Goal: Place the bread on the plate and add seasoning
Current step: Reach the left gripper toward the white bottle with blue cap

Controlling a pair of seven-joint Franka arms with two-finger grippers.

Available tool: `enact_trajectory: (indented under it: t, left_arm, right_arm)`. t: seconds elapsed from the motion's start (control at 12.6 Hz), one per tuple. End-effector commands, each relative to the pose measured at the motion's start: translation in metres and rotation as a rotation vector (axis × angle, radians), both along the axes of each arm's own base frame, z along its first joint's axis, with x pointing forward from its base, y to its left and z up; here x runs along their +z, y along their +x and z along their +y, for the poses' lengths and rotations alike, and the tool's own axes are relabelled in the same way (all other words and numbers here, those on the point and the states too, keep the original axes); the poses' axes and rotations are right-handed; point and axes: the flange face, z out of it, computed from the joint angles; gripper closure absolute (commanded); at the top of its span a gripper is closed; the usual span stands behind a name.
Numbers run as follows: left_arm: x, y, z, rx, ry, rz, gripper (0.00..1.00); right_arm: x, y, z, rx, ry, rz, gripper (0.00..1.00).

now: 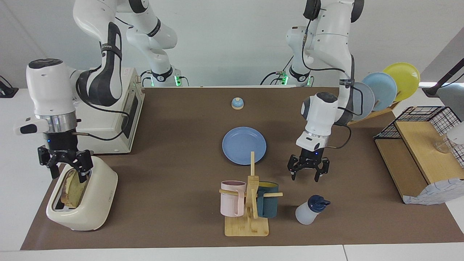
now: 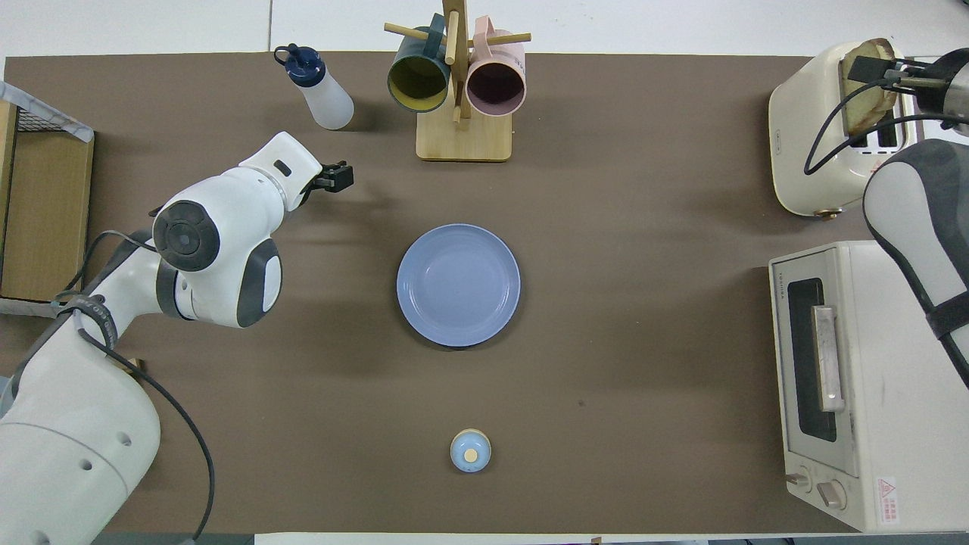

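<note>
The rest of the bread is closed in by the toaster slot, so I should next grab the bread by its top edge (image 2: 881, 95) with my right gripper.
The bread (image 1: 72, 188) stands upright in a slot of the cream toaster (image 1: 98, 203) at the right arm's end of the table. Its top edge (image 2: 863, 113) pokes out. My right gripper (image 1: 70, 175) hangs over that slot, open, a finger on either side of the slice's top. The blue plate (image 1: 244, 145) lies bare at the mat's middle. The seasoning (image 1: 310, 211), a whitish bottle with a navy cap, stands beside the mug rack, farther from the robots than the plate. My left gripper (image 1: 307, 176) hovers open over the mat between plate and seasoning (image 2: 322, 87).
A white toaster oven (image 1: 108, 119) stands close to the toaster. A wooden mug rack (image 1: 250, 203) holds two mugs. A small blue dome (image 1: 237, 103) sits near the robots. A plate rack (image 1: 380, 94) and a wire-sided wooden shelf (image 1: 420, 145) fill the left arm's end.
</note>
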Motion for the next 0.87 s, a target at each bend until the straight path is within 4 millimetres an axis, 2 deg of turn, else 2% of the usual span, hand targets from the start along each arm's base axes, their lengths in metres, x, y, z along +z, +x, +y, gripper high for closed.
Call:
enact_trajectory:
  t: [0.0,0.16,0.32,0.47,0.55,0.63,0.79]
  left_arm:
    - [0.0,0.03,-0.011,0.032,0.015,-0.061,0.0]
    - [0.002,0.047,-0.008,0.065,0.016,-0.087,0.0]
    - [-0.002,0.056,-0.009,0.072,0.034,-0.1,0.0]
    - [-0.002,0.056,-0.015,0.075,0.029,-0.102,0.0]
    - [-0.002,0.06,-0.017,0.074,0.03,-0.107,0.0]
    - [-0.002,0.061,-0.017,0.073,0.034,-0.109,0.0]
    - [-0.001,0.061,-0.019,0.07,0.035,-0.111,0.0]
  right_arm:
    - [-0.004,-0.004,-0.004,0.022,0.001,0.001,0.3]
    - [-0.005,-0.005,-0.004,0.043,-0.013,0.006,0.42]
    - [-0.009,-0.007,-0.005,0.069,-0.029,0.016,0.48]
    - [-0.007,-0.008,-0.017,0.119,-0.073,0.027,0.78]
    - [-0.004,-0.009,-0.021,0.14,-0.091,0.032,0.98]
    - [0.0,-0.007,-0.022,0.16,-0.103,0.044,1.0]
    - [0.034,-0.001,-0.025,0.186,-0.119,0.087,1.0]
